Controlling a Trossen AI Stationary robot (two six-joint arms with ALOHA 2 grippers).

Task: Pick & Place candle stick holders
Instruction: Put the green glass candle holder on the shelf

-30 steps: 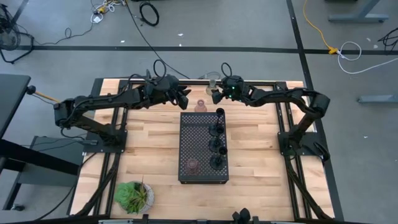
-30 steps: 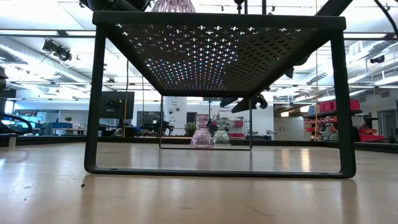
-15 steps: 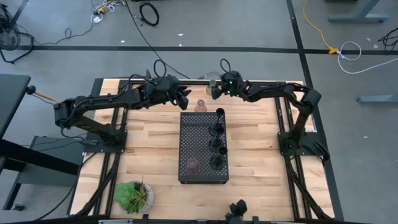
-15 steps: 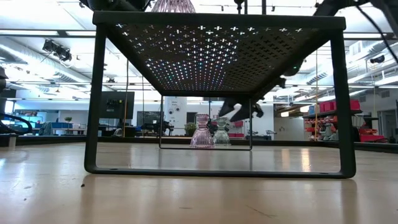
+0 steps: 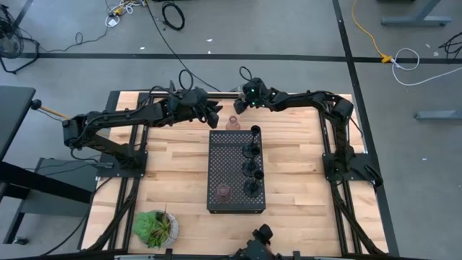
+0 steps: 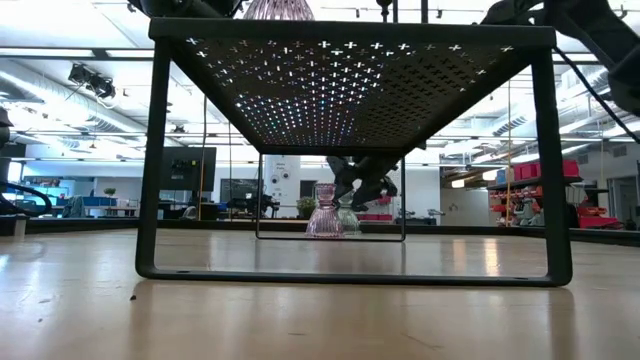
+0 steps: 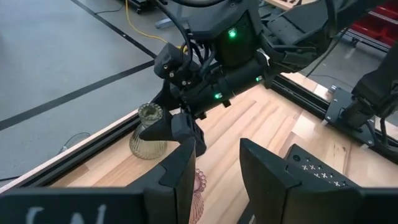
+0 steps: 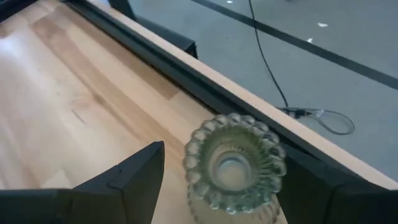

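The olive-green holder should be picked up next by its neck below the beaded rim, with my right gripper.
An olive-green glass holder (image 8: 233, 165) stands on its base on the table near the far edge. My right gripper (image 8: 225, 157) is open above it, one finger (image 8: 134, 174) on either side, and I see no touch. The gripper hides it in the high view (image 5: 242, 106). A pinkish holder (image 5: 232, 123) stands on the table just beyond the tray's far end. My left gripper (image 7: 217, 146) is open and empty next to it, toward the table's left (image 5: 215, 114). Black stemmed holders (image 5: 251, 149) and a tinted holder (image 5: 224, 192) stand on the black perforated tray (image 5: 231, 162).
The tray stands on legs mid-table (image 6: 350, 45). A leafy plant (image 5: 154, 227) sits at the near left corner. The table's dark far rail (image 8: 186, 74) runs just behind the olive holder. Bare wood lies to the left and right of the tray.
My right gripper has moved toward the table's left and down, from right of the olive-green holder to right over it, so its open fingers now stand on either side of it. The holders have not moved.
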